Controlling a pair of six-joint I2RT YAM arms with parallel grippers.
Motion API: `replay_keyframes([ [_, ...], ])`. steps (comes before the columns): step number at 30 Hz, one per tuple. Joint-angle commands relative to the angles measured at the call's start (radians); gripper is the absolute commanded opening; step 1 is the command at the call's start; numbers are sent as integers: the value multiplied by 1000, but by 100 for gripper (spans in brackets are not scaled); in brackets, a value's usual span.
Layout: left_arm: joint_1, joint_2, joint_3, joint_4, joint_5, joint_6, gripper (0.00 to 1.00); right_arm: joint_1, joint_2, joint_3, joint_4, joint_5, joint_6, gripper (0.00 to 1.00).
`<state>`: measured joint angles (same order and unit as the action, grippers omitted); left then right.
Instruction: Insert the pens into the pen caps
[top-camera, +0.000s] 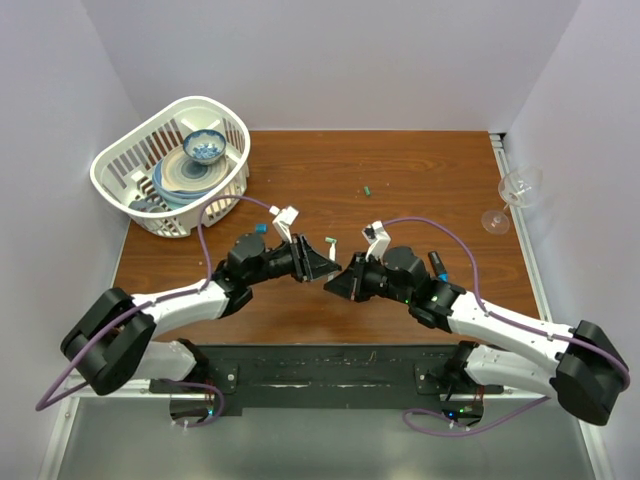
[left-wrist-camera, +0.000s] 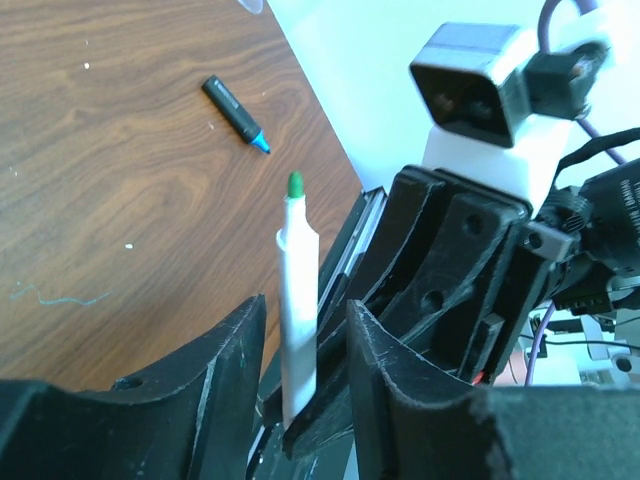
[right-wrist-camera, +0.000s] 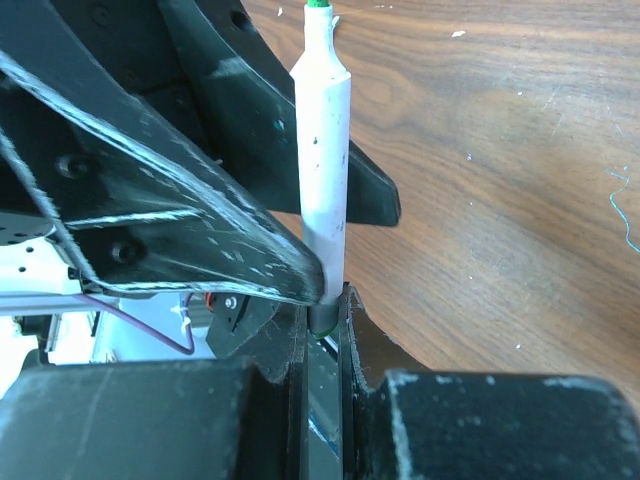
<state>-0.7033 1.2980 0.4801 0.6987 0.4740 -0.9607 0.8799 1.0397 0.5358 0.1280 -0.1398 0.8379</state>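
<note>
My left gripper needs to close on the white pen (right-wrist-camera: 325, 150) now, because its fingers reach across, one on each side of the pen's lower body.
A white pen (right-wrist-camera: 325, 150) with a green tip stands upright in my right gripper (right-wrist-camera: 325, 300), which is shut on its dark grey lower end. My left gripper (left-wrist-camera: 305, 305) is open, its jaws on either side of the same pen (left-wrist-camera: 298, 300) with small gaps. In the top view the two grippers, left (top-camera: 318, 262) and right (top-camera: 342, 280), meet at the table's middle, and the pen's green tip (top-camera: 329, 242) pokes out above them. A green pen cap (top-camera: 368, 188) lies farther back. A blue cap (top-camera: 260, 228) lies by the left arm.
A dark marker with a blue tip (left-wrist-camera: 235, 113) lies on the wood right of the grippers, also in the top view (top-camera: 437, 265). A white basket (top-camera: 130, 185) of dishes stands at the back left. A wine glass (top-camera: 515, 195) stands at the right edge.
</note>
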Motion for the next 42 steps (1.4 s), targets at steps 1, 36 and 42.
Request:
replay_keyframes([
  [1,-12,18,-14,91,21,-6,40,2,-3,24,47,39,1,0],
  [36,136,-618,250,-1019,-423,594,0,-482,702,694,-243,364,-335,46],
  [42,136,-672,232,-1028,-420,596,0,-550,953,950,-304,326,-359,45],
])
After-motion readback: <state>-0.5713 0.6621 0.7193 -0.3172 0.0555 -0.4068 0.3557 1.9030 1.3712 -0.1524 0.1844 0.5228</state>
